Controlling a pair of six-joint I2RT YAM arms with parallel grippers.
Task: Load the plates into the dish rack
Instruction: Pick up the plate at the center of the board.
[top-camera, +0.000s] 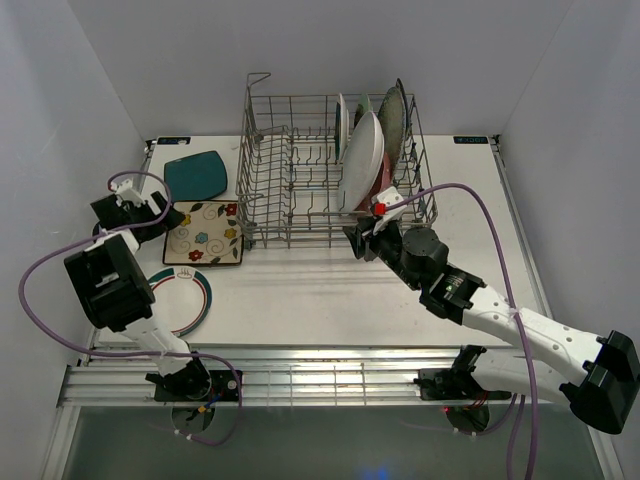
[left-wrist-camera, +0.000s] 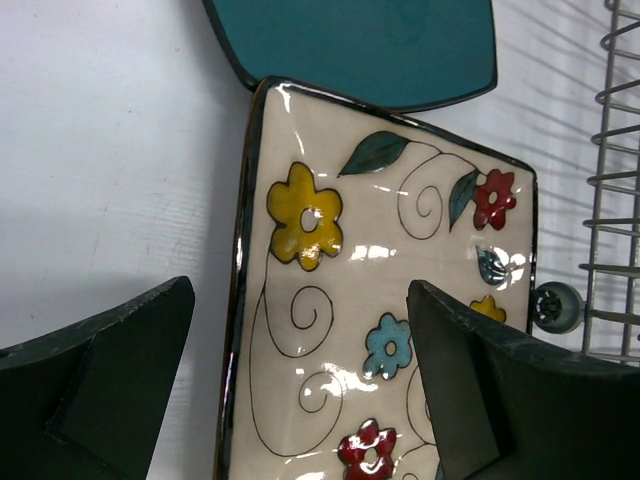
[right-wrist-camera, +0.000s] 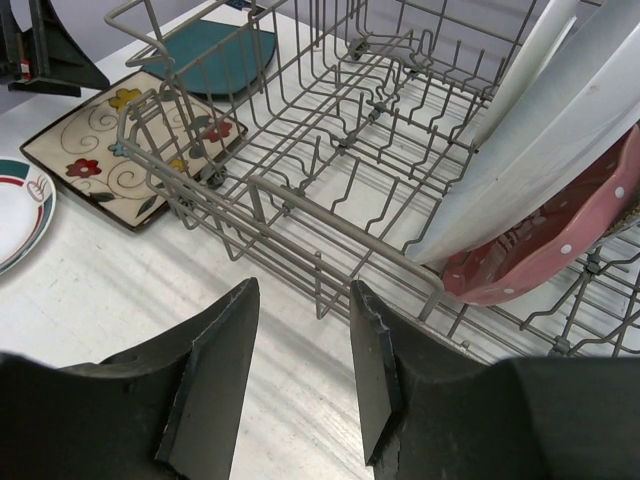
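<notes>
My left gripper grabs the floral plate by its edge (top-camera: 165, 245) (left-wrist-camera: 238, 255) beside the yellow flower next, which leaves the plate's opposite edge free for the rack's wires.
The grey wire dish rack (top-camera: 262, 190) stands at the back middle of the table. Several plates stand at its right end, among them a big white oval (top-camera: 360, 160) and a pink dotted one (right-wrist-camera: 560, 250). On the table to its left lie a teal square plate (top-camera: 195, 177), a floral square plate (top-camera: 205, 232) and a white rimmed round plate (top-camera: 190, 300). My left gripper (left-wrist-camera: 300, 380) is open, its jaws either side of the floral plate's (left-wrist-camera: 390, 260) left edge. My right gripper (right-wrist-camera: 300, 360) is open and empty over the table, just in front of the rack's front rail (right-wrist-camera: 330, 215).
White walls close in the table on the left, back and right. The left part of the rack holds only upright tines (right-wrist-camera: 350, 140). A small rack wheel (left-wrist-camera: 555, 305) sits beside the floral plate's right edge. Purple cables loop off both arms.
</notes>
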